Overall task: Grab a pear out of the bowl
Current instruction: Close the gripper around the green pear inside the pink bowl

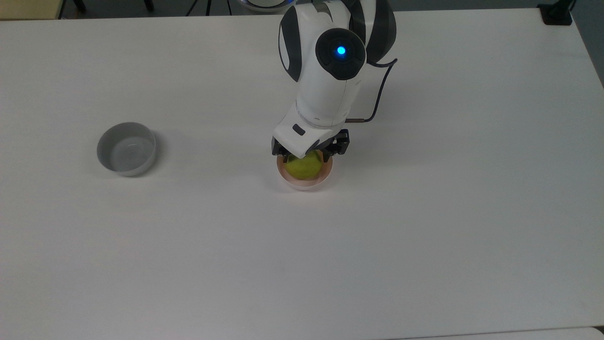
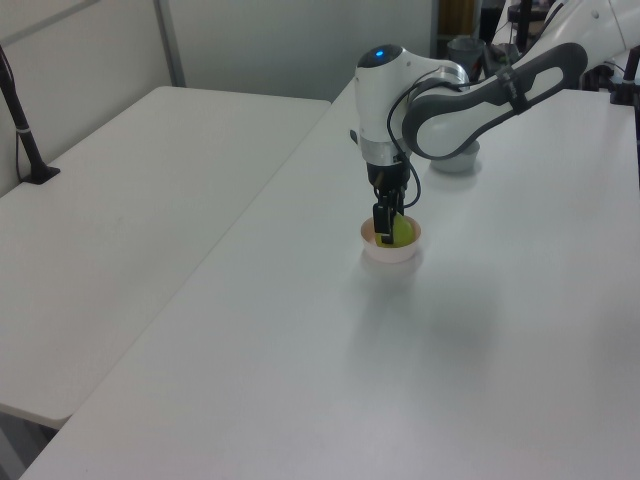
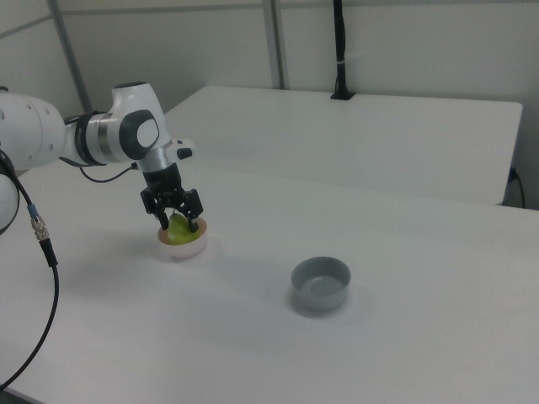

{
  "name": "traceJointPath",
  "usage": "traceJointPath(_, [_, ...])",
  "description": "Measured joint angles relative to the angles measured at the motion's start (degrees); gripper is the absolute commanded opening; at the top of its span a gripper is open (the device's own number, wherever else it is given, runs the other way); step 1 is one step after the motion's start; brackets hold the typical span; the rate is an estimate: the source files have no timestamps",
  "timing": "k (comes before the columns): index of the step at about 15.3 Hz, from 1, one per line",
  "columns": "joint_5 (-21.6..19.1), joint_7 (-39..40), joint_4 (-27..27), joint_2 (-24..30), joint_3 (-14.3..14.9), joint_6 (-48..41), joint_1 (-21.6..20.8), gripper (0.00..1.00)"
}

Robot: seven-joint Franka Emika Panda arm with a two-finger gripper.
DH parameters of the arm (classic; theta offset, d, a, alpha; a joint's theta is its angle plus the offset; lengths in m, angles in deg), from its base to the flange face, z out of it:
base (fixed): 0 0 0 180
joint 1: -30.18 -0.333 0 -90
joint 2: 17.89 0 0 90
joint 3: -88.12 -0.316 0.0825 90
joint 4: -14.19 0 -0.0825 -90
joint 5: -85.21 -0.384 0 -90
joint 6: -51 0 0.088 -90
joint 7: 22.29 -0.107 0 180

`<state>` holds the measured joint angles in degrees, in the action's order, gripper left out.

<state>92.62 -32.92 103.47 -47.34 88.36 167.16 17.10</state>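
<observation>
The pear needs to be lifted out, so my gripper will next grab it by its narrow top (image 2: 402, 221). Then my gripper can lift the yellow-green pear out of the pale pink bowl (image 2: 390, 254).
The yellow-green pear (image 1: 304, 168) lies in the small pale pink bowl (image 1: 305, 185) near the middle of the white table. My gripper (image 1: 305, 156) hangs straight down over it, open, with one black finger on each side of the pear, low at the bowl's rim. The white hand hides the pear's top in the top view. From the side, the pear (image 3: 178, 230) shows between the two fingers of the gripper (image 3: 178, 225), inside the bowl (image 3: 184, 250). In the left view, the gripper (image 2: 385, 235) stands in front of the pear (image 2: 403, 232) and bowl (image 2: 390, 254).
A grey bowl (image 1: 126, 149) of similar size stands apart at the top view's left, also seen as the grey bowl (image 3: 320, 284) at the right view's middle. A second white table adjoins, with a black post (image 2: 20, 110) clamped to it.
</observation>
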Motion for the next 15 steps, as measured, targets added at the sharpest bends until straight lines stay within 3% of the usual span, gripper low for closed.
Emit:
traceJointPath(6, [0.0, 0.0, 0.1, -0.5, 0.0, 0.5, 0.0, 0.82])
traceJointPath(10, [0.5, 0.0, 0.0, -0.5, 0.0, 0.5, -0.2, 0.63])
traceJointPath(15, [0.6, 0.0, 0.0, -0.5, 0.0, 0.5, -0.2, 0.56])
